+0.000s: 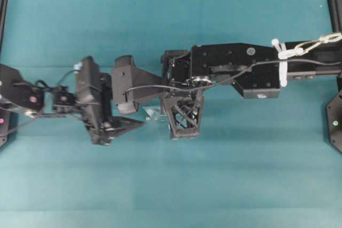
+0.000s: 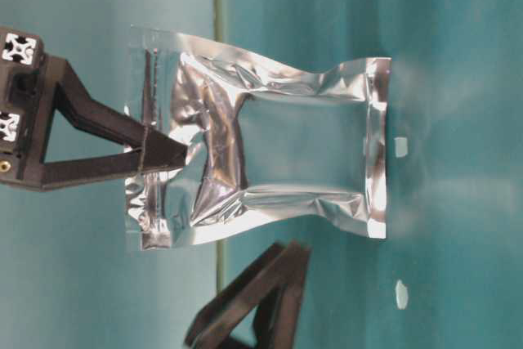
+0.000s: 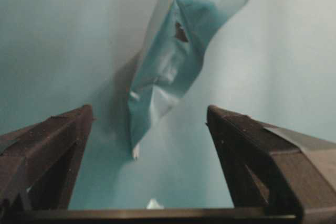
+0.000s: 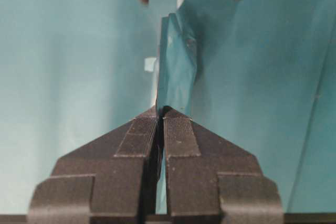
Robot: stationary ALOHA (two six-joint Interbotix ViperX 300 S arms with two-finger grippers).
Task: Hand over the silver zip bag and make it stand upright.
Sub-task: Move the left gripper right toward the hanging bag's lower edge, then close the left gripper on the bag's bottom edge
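My right gripper is holding the bag's top edge. So my left gripper will next grab the silver zip bag (image 2: 270, 161) by its free side that sticks out.
The silver zip bag (image 2: 270, 161) is a crinkled foil pouch hanging upright, its bottom seam close to the teal table; I cannot tell whether it touches. My right gripper (image 4: 161, 109) is shut on the bag's top edge (image 4: 177, 61), and in the table-level view the same gripper (image 2: 176, 153) pinches the zip end. My left gripper (image 3: 149, 116) is open, with the bag (image 3: 168, 72) ahead of its fingers and clear of them. One left finger (image 2: 253, 300) shows beside the bag. From overhead only a sliver of the bag (image 1: 153, 114) shows under the arms.
Two tiny white bits (image 2: 400, 146) (image 2: 400, 293) lie on the table near the bag's bottom seam. The right arm (image 1: 240, 70) reaches across the middle to the left arm (image 1: 91, 100). Black frame posts (image 1: 335, 4) stand at the table's far corners.
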